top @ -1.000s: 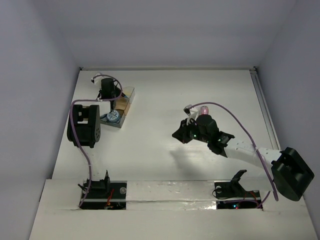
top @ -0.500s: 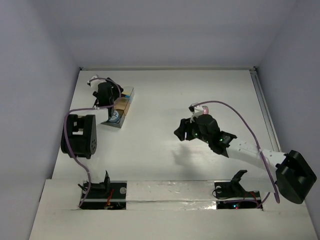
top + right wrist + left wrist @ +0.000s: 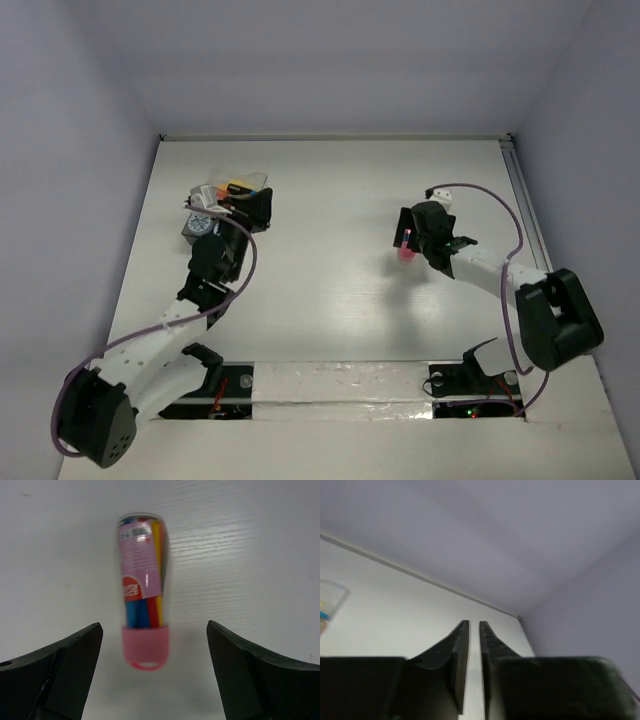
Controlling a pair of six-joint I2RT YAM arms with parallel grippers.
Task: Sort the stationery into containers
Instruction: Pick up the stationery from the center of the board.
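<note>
I will next use my right gripper to grab the pink translucent tube [image 3: 405, 250] across its labelled middle, so that I can lay the tube lengthwise into its container.
The pink translucent tube [image 3: 143, 587] holds coloured sticks and lies on the white table, its pink cap towards the camera. My right gripper [image 3: 153, 626] is open wide, one finger on each side of the cap, touching nothing. From above, the right gripper [image 3: 410, 230] hangs over the tube [image 3: 405, 250] at mid-right. The containers [image 3: 215, 205] sit at the far left: a clear box [image 3: 238, 186] with orange and yellow markers, a blue-and-white tub [image 3: 201, 199] and a dark grey box [image 3: 196, 228]. My left gripper [image 3: 258, 207] is just right of them, shut and empty [image 3: 474, 624].
The left arm [image 3: 165, 325] stretches high over the near-left table towards the containers. A corner of the clear box [image 3: 329, 600] shows at the left edge of the left wrist view. Walls [image 3: 340, 70] close the table [image 3: 330, 300] on three sides.
My right gripper opened, moved over the pink tube and shifted right. The left arm dropped and stretched out; its gripper moved off the containers to their right side and shut.
</note>
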